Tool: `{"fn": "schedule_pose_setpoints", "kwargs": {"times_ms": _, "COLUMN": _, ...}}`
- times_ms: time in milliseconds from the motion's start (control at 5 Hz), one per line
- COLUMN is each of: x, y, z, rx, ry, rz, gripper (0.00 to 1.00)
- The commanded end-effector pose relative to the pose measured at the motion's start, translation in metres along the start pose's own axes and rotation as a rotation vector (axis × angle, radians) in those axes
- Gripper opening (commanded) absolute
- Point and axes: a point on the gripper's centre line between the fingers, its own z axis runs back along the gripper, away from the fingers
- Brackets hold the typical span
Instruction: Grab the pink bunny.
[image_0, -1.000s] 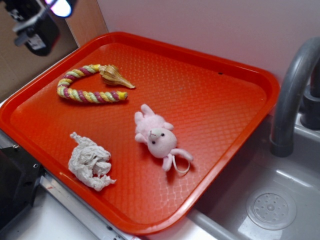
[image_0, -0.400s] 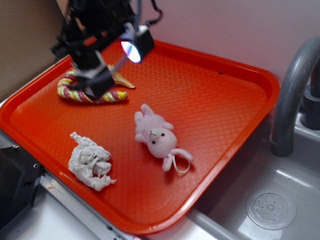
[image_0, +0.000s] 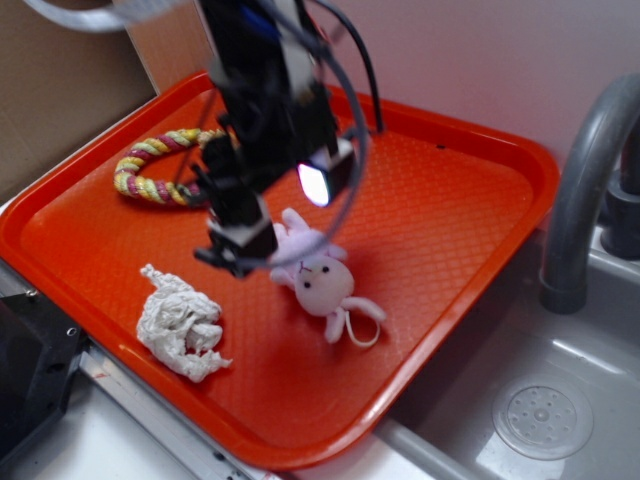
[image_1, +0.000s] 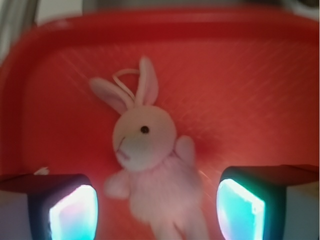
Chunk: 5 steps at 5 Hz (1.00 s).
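The pink bunny is below my fingers, which are above its fuzzy body (image_0: 296, 243), high over the orange tray (image_0: 440, 230). My gripper needs to move down before it closes on the bunny.
The pink bunny (image_0: 322, 280) lies on the orange tray (image_0: 440, 230), head toward the sink, white loop by its ears. In the wrist view the pink bunny (image_1: 150, 160) fills the middle, ears pointing up, body between my two glowing pads (image_1: 75, 212). My gripper (image_0: 240, 245) hangs over the bunny's body end, partly hiding it. My gripper (image_1: 156, 210) is open, one finger on each side of the bunny's body, not touching it.
A crumpled white paper wad (image_0: 180, 325) lies near the tray's front left. A multicoloured braided rope (image_0: 150, 170) lies at the back left, partly behind the arm. A grey tap (image_0: 585, 180) and sink (image_0: 545, 415) are to the right.
My arm has come from the back left corner across the rope and down over the bunny. The bunny, wad and rope have not moved.
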Motion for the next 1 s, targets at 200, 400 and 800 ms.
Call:
{"fn": "schedule_pose_setpoints", "kwargs": {"times_ms": 200, "x": 0.008, "y": -0.013, "z": -0.037, "rx": 0.025, "ry": 0.118, "rz": -0.048, "gripper": 1.00}}
{"fn": "schedule_pose_setpoints", "kwargs": {"times_ms": 400, "x": 0.009, "y": -0.021, "z": -0.046, "rx": 0.025, "ry": 0.152, "rz": -0.065, "gripper": 1.00}}
{"fn": "schedule_pose_setpoints", "kwargs": {"times_ms": 800, "x": 0.004, "y": -0.022, "z": -0.045, "rx": 0.028, "ry": 0.079, "rz": 0.028, "gripper": 0.00}}
